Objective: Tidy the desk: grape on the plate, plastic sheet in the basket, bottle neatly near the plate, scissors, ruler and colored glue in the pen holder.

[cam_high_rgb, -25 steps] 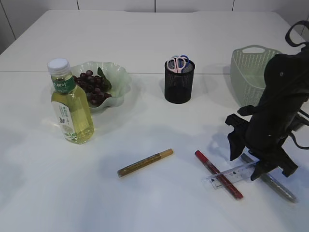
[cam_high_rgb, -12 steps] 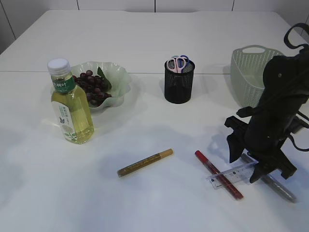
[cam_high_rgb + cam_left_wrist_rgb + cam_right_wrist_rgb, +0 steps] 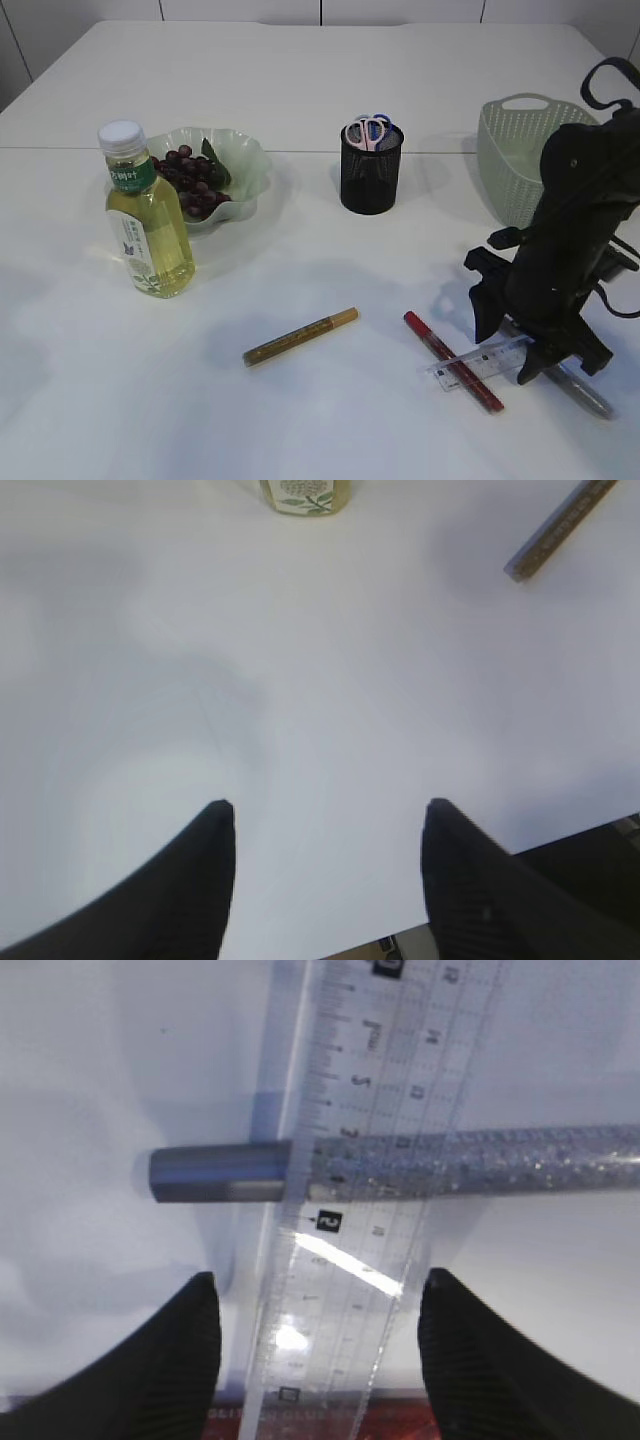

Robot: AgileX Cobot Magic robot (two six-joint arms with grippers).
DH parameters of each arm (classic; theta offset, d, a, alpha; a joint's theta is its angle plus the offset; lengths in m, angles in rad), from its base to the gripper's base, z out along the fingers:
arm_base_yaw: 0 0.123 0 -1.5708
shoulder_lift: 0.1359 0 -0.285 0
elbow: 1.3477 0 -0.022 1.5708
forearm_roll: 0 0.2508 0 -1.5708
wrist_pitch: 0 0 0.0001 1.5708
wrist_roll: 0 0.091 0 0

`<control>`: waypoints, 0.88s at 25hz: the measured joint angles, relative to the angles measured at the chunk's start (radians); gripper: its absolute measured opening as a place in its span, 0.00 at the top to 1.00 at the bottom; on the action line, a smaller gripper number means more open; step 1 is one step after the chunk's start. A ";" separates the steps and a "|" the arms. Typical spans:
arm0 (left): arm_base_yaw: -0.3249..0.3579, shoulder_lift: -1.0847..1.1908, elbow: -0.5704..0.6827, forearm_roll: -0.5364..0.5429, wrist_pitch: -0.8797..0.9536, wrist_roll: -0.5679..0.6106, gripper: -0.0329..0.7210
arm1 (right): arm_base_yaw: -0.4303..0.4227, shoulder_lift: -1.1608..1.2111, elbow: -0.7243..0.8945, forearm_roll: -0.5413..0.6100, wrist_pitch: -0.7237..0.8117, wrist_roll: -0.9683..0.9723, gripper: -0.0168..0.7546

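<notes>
My right gripper grips the clear ruler by its middle section [image 3: 322,1325] next, so that the ruler then stands in the pen holder.
My right gripper [image 3: 507,348] hangs open low over the clear ruler [image 3: 480,358], one finger on each side of it and neither touching; in the right wrist view the gripper [image 3: 315,1290] straddles the ruler [image 3: 350,1210]. The ruler lies across a silver glitter glue pen [image 3: 450,1170] and a red one [image 3: 452,360]. A gold glue pen [image 3: 300,337] lies mid-table. Grapes [image 3: 190,180] sit on the green plate [image 3: 250,150], with the bottle [image 3: 150,215] upright beside it. Scissors [image 3: 370,130] stand in the black pen holder [image 3: 371,180]. My left gripper [image 3: 325,815] is open over bare table. No plastic sheet shows.
A pale green basket [image 3: 520,150] stands at the back right, behind my right arm. In the left wrist view the bottle's base [image 3: 305,495] and the gold pen's end [image 3: 560,530] show at the top, and the table's near edge [image 3: 480,880] runs close under the fingers.
My right arm has edged slightly left and lower over the ruler. Nothing else has moved.
</notes>
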 joint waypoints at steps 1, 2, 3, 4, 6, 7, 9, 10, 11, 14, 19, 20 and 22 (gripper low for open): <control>0.000 0.000 0.000 0.000 0.000 0.000 0.38 | 0.000 0.000 0.000 0.000 -0.002 0.000 0.34; 0.000 0.000 0.000 0.000 0.000 0.000 0.38 | 0.000 0.000 0.000 0.000 -0.002 0.000 0.34; 0.000 0.000 0.000 0.000 0.000 0.000 0.38 | 0.000 0.000 0.000 0.000 -0.003 0.000 0.34; 0.000 0.000 0.000 0.000 0.000 0.000 0.38 | 0.000 0.000 0.000 0.000 -0.003 0.000 0.34; 0.000 0.000 0.000 0.000 0.000 0.000 0.38 | 0.000 0.000 0.000 -0.001 -0.006 0.000 0.34; 0.000 0.000 0.000 0.000 0.000 0.000 0.38 | 0.000 0.000 0.000 -0.001 -0.007 0.000 0.34; 0.000 0.000 0.000 0.000 0.000 0.000 0.38 | 0.000 0.000 0.000 -0.001 -0.007 0.000 0.34; 0.000 0.000 0.000 0.000 0.000 0.000 0.38 | 0.000 0.000 0.000 -0.001 -0.007 0.000 0.34; 0.000 0.000 0.000 0.000 0.000 0.000 0.38 | 0.000 0.000 0.000 -0.001 -0.008 0.000 0.35; 0.000 0.000 0.000 0.000 0.000 0.000 0.38 | 0.000 0.000 0.000 -0.002 -0.008 0.000 0.40; 0.000 0.000 0.000 0.000 0.000 0.000 0.38 | 0.000 0.000 0.000 -0.003 -0.008 0.000 0.50; 0.000 0.000 0.000 0.000 0.000 0.000 0.38 | 0.000 0.000 0.000 -0.003 -0.008 0.000 0.52; 0.000 0.000 0.000 0.000 0.000 0.000 0.38 | 0.000 0.000 0.000 -0.002 -0.008 0.000 0.56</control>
